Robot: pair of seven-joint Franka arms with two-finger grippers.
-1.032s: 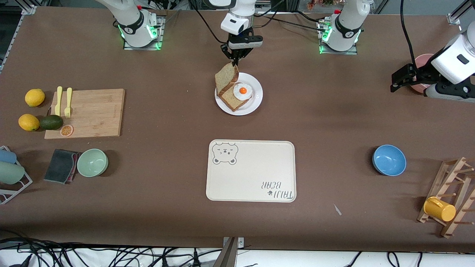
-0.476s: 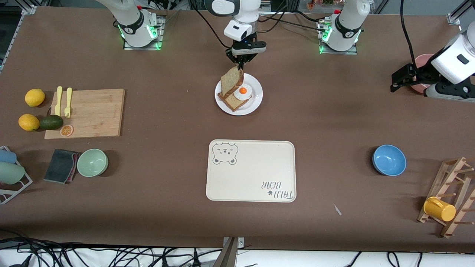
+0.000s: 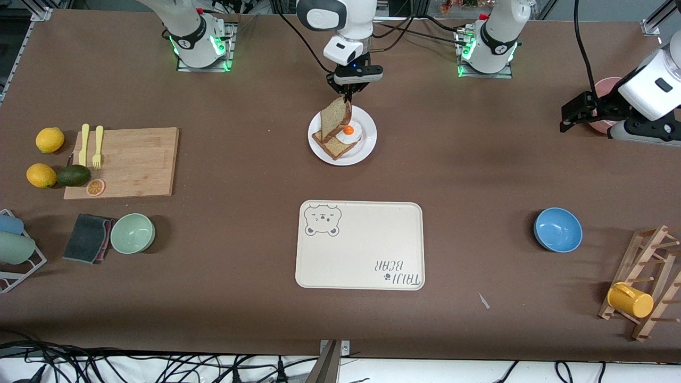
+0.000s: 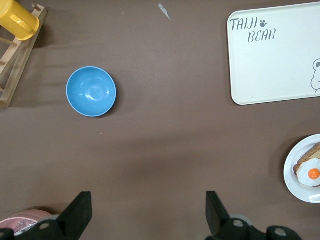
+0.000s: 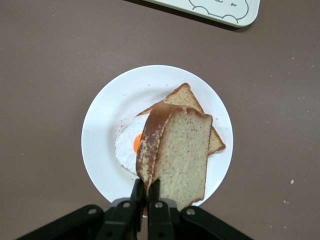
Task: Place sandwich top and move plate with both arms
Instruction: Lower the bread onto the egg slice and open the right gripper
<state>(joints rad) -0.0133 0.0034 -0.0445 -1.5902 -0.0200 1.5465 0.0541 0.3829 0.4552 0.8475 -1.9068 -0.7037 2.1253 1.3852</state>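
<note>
My right gripper opens now, since the sandwich top's lower edge [image 3: 329,135] hangs over the egg-topped slice on the plate.
My right gripper [image 3: 348,96] is shut on the crust edge of the sandwich top [image 3: 335,119], a light tan bread slice. The slice hangs almost upright from it over the plate [image 3: 368,144]. In the right wrist view the fingertips [image 5: 141,186] pinch the sandwich top [image 5: 182,150] above the plate [image 5: 102,125]. On the plate lies a darker slice [image 3: 332,148] bearing a fried egg [image 3: 349,131], partly covered by the hanging slice. My left gripper [image 3: 565,118] waits open over bare table at the left arm's end, and its wrist view shows nothing between its fingers [image 4: 80,212].
A cream bear-printed tray [image 3: 359,255] lies nearer the front camera than the plate. A blue bowl [image 3: 557,229] and a wooden mug rack [image 3: 646,284] are at the left arm's end. A cutting board [image 3: 133,159] and a green bowl [image 3: 132,233] are at the right arm's end.
My right gripper has carried the bread slice sideways over the plate, so it now hangs over the egg. The left arm has not moved.
</note>
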